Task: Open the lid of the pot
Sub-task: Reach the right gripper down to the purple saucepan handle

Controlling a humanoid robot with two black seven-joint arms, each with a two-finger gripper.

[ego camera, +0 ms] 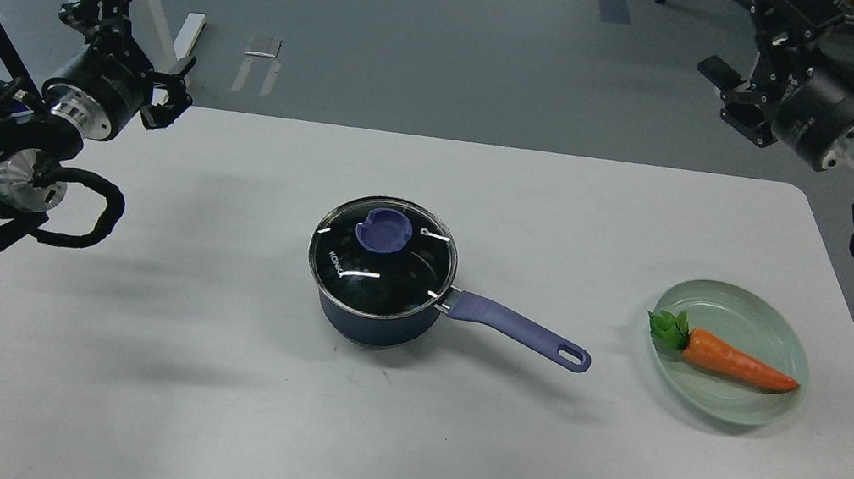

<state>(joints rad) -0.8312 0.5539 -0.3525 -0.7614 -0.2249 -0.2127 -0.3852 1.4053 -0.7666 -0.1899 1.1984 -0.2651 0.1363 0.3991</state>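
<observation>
Next, the left gripper grabs the lid by its narrow raised knob to open the pot. The glass lid spreads wide and flat over the pot (380, 322).
The pot (380, 322) is a small dark navy saucepan standing in the middle of the white table (194, 408). Its long lavender-blue handle (520, 329) points right and slightly toward me. The lid (383, 257), clear glass with a metal rim and white lettering, sits flat on the pot, its lavender-blue knob (383, 231) on top. My left gripper (156, 38) is open and empty above the table's far left corner, well left of the pot. My right gripper (732, 32) is open and empty, raised beyond the table's far right edge, far from the pot.
A pale green opaque plate (750, 312) with an orange toy carrot (737, 363) sits at the right of the table. A loop of black cable (93, 212) hangs from my left arm over the table's left edge. White frame legs stand on the floor behind.
</observation>
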